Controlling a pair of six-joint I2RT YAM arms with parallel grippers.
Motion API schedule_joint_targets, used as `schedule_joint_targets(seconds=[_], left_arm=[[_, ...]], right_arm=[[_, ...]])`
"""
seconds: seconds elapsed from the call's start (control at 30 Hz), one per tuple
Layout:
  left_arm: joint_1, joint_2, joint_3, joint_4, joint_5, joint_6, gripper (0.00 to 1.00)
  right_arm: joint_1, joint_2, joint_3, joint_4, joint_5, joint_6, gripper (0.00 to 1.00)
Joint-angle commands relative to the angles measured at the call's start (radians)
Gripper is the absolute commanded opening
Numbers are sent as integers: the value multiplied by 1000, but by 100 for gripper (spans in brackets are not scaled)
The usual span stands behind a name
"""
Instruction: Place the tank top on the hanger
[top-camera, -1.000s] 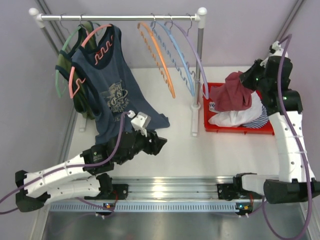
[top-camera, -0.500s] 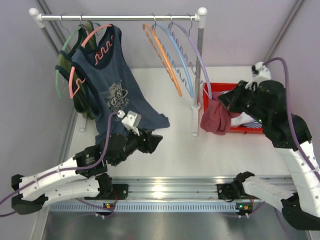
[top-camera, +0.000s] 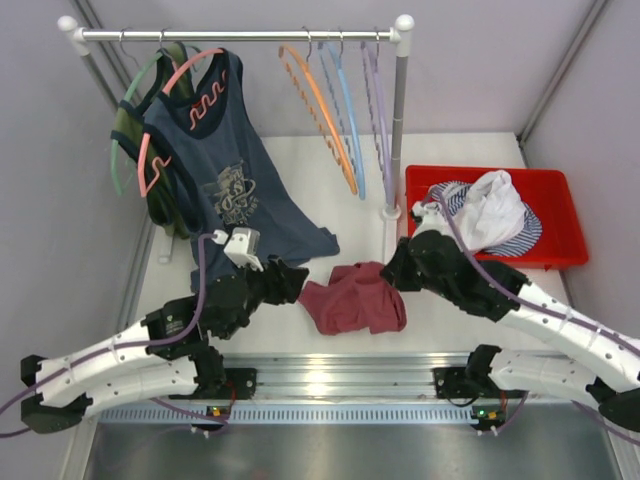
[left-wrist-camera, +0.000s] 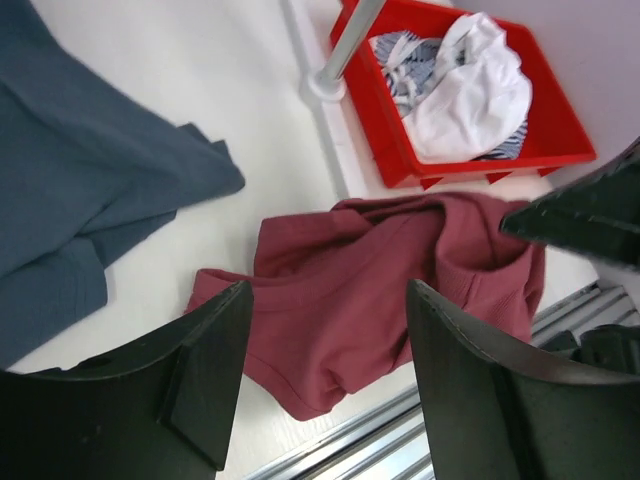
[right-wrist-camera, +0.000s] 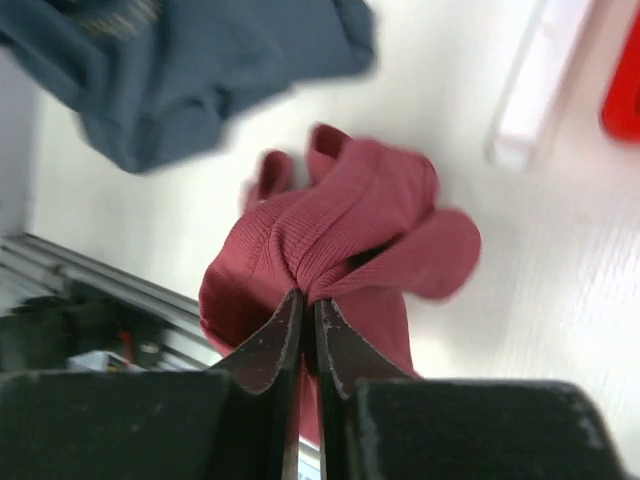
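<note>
The maroon tank top needs to be spread for the hanger, so the left gripper should next grab the tank top's edge opposite the right gripper's fold.
The maroon tank top (top-camera: 355, 300) lies crumpled on the white table near the front edge, between the two arms. It also shows in the left wrist view (left-wrist-camera: 380, 290) and the right wrist view (right-wrist-camera: 340, 235). My right gripper (top-camera: 398, 272) is shut on a fold of the tank top at its right side, seen pinched in the right wrist view (right-wrist-camera: 309, 305). My left gripper (top-camera: 292, 283) is open and empty, just left of the tank top and above its left edge (left-wrist-camera: 325, 340). The orange hanger (top-camera: 322, 112) hangs empty on the rail.
A navy printed tank top (top-camera: 230, 170) hangs on a salmon-pink hanger (top-camera: 160, 150) at the rail's left. Light blue (top-camera: 350, 110) and lilac (top-camera: 380, 100) hangers hang beside the orange one. A red tray (top-camera: 560, 190) holds white and striped clothes. The rack's post (top-camera: 397, 120) stands mid-table.
My right gripper carried the tank top from the red tray leftward and down onto the table. My left gripper moved slightly left and back. The hangers swung.
</note>
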Motion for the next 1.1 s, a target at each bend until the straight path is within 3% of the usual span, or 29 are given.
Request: schedule_joint_targets(seconds=[0.0,0.03,0.1,0.13,0.33,0.53,0.6,0.77,1.07], left_arm=[[-3,39,-63,-18,-45,-73,68],[-3,67,-78,-12,-42,-86,68],[3,101,-117,6,-36,-122,69],[5,136,-129,13,-24,-138,69],[45,224,-218,62,19,-213,69],[157,251,-304,182,148,-186,69],[262,285,-330,241,270,-170,68],[323,330,-370,367,386,-118,68],[390,475,-379,451,484,-103,66]], right_arm=[[14,-80,-205,61,20,107,6],[19,-100,-313,77,6,129,20],[42,-159,-400,91,-11,158,30],[48,-176,-453,85,-12,181,42],[80,-256,-474,-7,64,180,59],[59,-153,-384,34,186,37,65],[-22,-84,-373,132,120,-39,63],[-196,13,-350,238,11,-142,57],[-242,119,-357,281,-60,-213,54]])
